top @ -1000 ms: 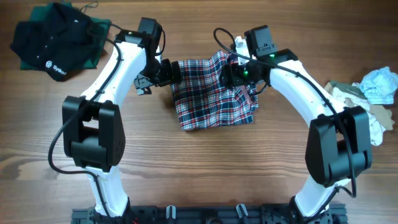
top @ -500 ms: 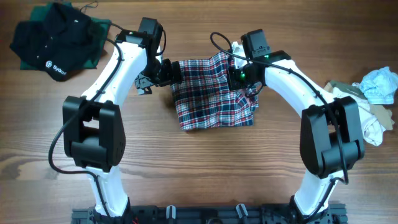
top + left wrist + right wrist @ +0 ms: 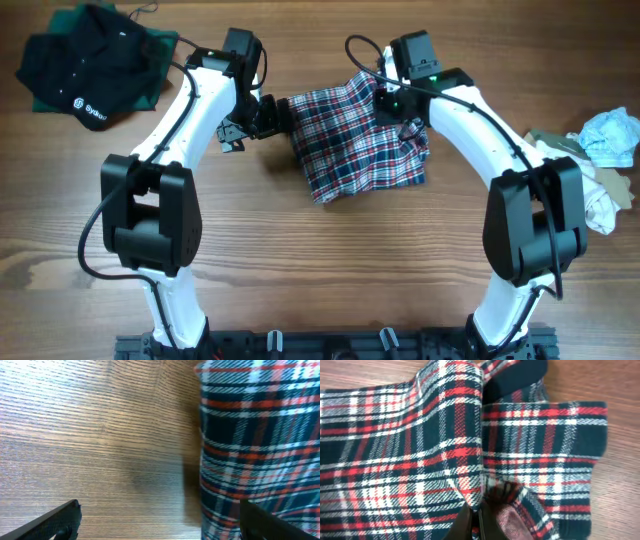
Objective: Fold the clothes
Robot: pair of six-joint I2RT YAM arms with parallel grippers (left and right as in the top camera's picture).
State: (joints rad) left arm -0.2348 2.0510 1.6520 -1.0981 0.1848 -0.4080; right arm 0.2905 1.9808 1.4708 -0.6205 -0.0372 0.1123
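Observation:
My left gripper needs to grab the plaid piece (image 3: 365,140) next by its edge facing the black garment, to lay it folded on that garment.
The clothes here are a red, navy and white plaid piece (image 3: 365,140) lying crumpled on the wooden table between my two arms. My right gripper (image 3: 386,100) is at its far right corner. In the right wrist view this gripper (image 3: 481,521) is shut on a raised fold of the plaid cloth (image 3: 410,450), and a pinkish inside shows by the fingers. My left gripper (image 3: 277,115) sits at the cloth's far left edge. It stands open (image 3: 160,527), with one finger (image 3: 52,521) over bare wood and the other over the plaid edge (image 3: 260,435).
A black garment (image 3: 95,65) on green cloth (image 3: 160,45) lies at the far left corner. A heap of pale clothes (image 3: 595,160) sits at the right edge. The arms' base rail (image 3: 330,345) runs along the near edge.
My right gripper has shut on the plaid cloth's far right corner and drawn it away and to the right; the cloth has shifted right. The left arm has stayed put, open.

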